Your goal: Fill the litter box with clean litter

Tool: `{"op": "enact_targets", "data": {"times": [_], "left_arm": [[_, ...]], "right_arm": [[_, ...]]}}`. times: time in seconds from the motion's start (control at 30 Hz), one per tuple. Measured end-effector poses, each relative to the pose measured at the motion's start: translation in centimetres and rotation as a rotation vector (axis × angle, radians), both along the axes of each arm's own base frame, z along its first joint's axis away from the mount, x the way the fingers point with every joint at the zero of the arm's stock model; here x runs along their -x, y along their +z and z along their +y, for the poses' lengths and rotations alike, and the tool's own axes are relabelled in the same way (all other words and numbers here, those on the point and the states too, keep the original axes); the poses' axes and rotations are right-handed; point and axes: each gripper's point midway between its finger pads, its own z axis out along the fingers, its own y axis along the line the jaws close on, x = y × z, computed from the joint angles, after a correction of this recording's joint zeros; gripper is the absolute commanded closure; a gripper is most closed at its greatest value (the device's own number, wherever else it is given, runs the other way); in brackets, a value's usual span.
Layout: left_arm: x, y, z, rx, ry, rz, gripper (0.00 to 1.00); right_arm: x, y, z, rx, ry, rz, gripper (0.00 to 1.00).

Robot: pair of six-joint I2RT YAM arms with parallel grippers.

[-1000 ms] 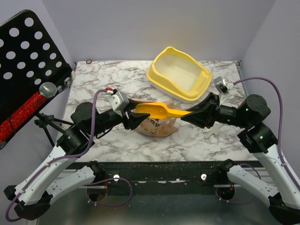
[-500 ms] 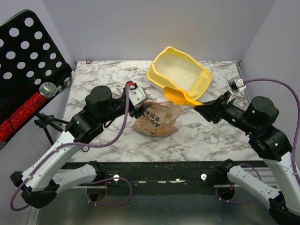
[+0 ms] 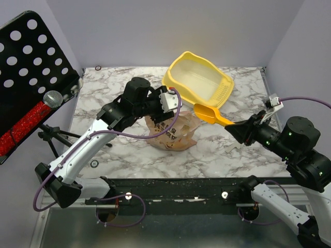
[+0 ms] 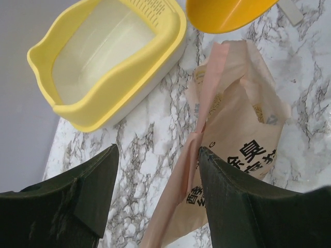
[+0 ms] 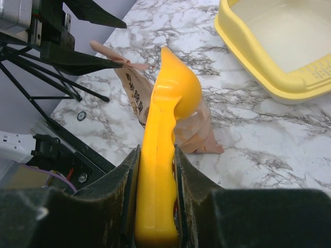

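My left gripper should next grab the tan paper bag by its pink flap (image 4: pixel 191 147), so the bag's opening stays open and the scoop (image 4: pixel 222 13) can take litter.
The pale-yellow litter box (image 3: pixel 199 82) (image 4: pixel 103 62) (image 5: pixel 279 46) stands at the back of the marble table, its inside pale and bare. In front of it a crumpled tan paper bag (image 3: pixel 173 133) (image 4: pixel 243 134) (image 5: pixel 145 98) stands with its mouth open. A few beige grains of clean litter (image 4: pixel 260 112) show inside that mouth. My left gripper (image 3: pixel 164 106) (image 4: pixel 158 150) hangs open over the bag's top, and the bag's pink flap lies between the jaws. My right gripper (image 3: pixel 239 127) (image 5: pixel 156 151) is shut on the handle of the orange scoop (image 3: pixel 208 113) (image 5: pixel 168 119) (image 4: pixel 222 13), right of the bag.
A black perforated stand (image 3: pixel 31 62) and a red glitter microphone (image 3: pixel 28 121) lean in at the left. A small ring (image 3: pixel 98 67) lies at the table's back left corner. Grey walls close in the back and both sides.
The scoop has left my left gripper above the bag and moved right, past the box's front edge. My left gripper has swung right from beside the bag to above its top and opened wider.
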Motion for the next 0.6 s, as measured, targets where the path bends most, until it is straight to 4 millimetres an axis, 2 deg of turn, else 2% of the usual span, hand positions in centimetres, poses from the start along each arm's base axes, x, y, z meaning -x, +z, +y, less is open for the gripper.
{"op": "enact_targets", "data": {"times": [0.27, 0.33, 0.4, 0.47, 0.5, 0.57, 0.6], "left_arm": [[-1.0, -1.7, 0.9, -0.035, -0.026, 0.052, 0.32], [-0.9, -2.1, 0.7, -0.037, -0.039, 0.07, 0.38], [-0.6, -3.0, 0.4, -0.043, -0.063, 0.105, 0.51], [-0.3, -3.9, 0.2, -0.053, -0.08, 0.14, 0.76], [-0.2, -4.4, 0.1, -0.06, -0.087, 0.158, 0.85], [-0.1, -5.3, -0.1, -0.07, -0.095, 0.191, 0.97], [-0.1, -5.7, -0.2, -0.073, -0.094, 0.203, 0.99]], "right_arm": [[0.3, -1.3, -0.3, 0.035, -0.001, 0.05, 1.0], [0.2, -1.5, -0.2, 0.043, -0.001, 0.059, 1.0], [0.0, -1.8, -0.1, 0.053, 0.002, 0.069, 1.0], [-0.3, -2.1, 0.1, 0.063, 0.004, 0.08, 1.0], [-0.4, -2.3, 0.2, 0.069, 0.009, 0.087, 1.0], [-0.8, -2.8, 0.5, 0.084, 0.012, 0.11, 1.0], [-0.9, -3.0, 0.6, 0.09, 0.012, 0.119, 1.0]]}}
